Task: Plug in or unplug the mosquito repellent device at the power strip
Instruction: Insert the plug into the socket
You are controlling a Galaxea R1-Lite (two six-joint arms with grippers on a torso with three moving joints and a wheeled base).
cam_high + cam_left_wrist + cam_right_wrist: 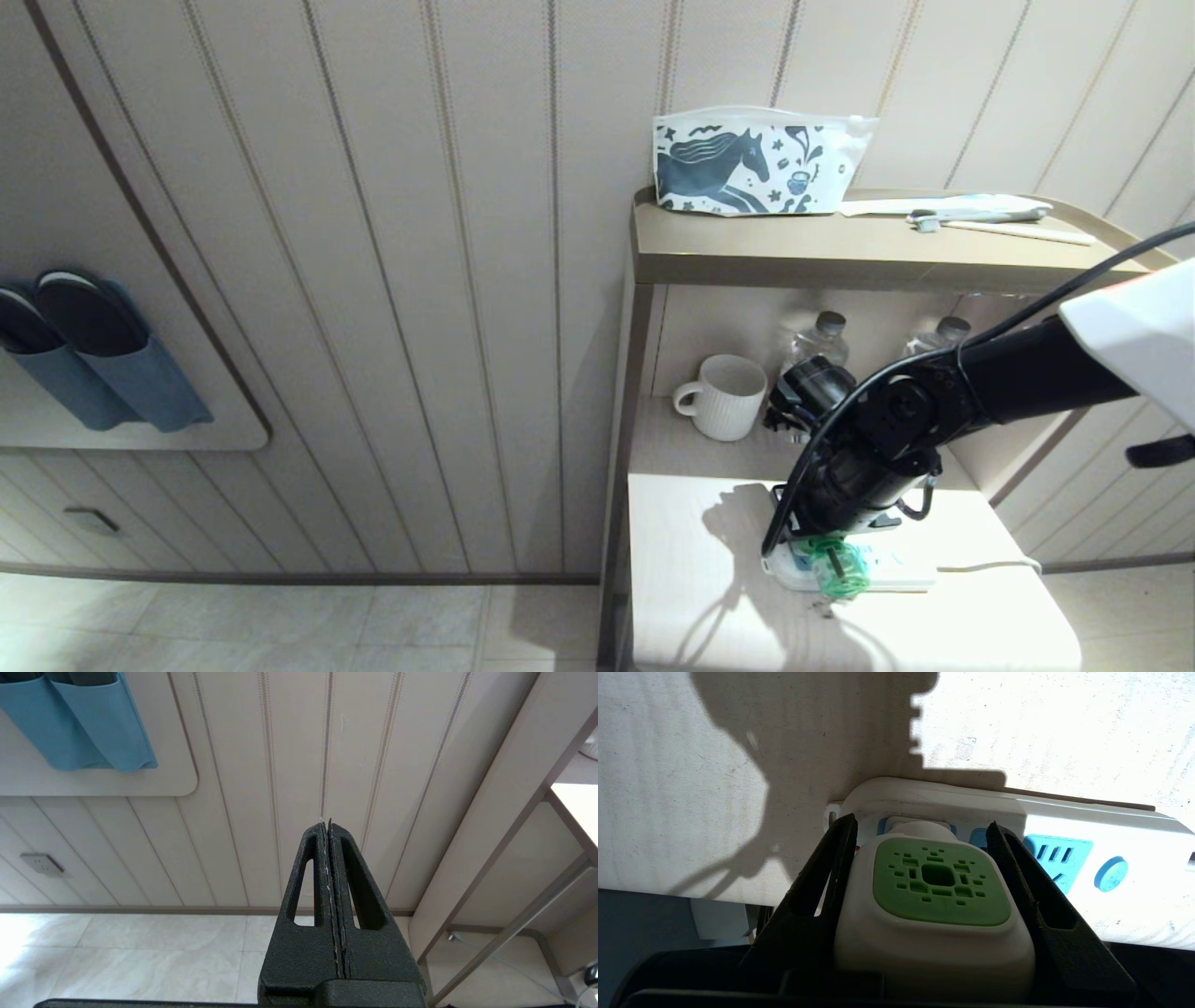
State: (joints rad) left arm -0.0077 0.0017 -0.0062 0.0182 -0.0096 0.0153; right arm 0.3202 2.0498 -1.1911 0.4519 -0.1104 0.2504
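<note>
In the wrist view, the device's plug end [921, 829] sits on the power strip's end socket [886, 826], so it is now time for my right gripper to open.
The mosquito repellent device [941, 891], a white head with a green vented top, sits between the fingers of my right gripper [920, 822], which is shut on its sides. Its plug end rests against a light-blue socket face at the end of the power strip [1087, 826]; the prongs are hidden. In the head view the right gripper [826, 541] reaches down onto the power strip [901, 571] on the white lower surface, with the device's green bottle [838, 571] showing below it. My left gripper [328, 822] is shut and parked, facing the wall and floor.
A white mug [724, 397] and two clear water bottles [820, 341] stand on the shelf behind the arm. The top shelf [747, 247] holds a horse-print pouch [752, 163] and a toothbrush [990, 222]. The strip's cord [994, 565] runs right. Blue slipper pockets [84, 359] hang on the wall.
</note>
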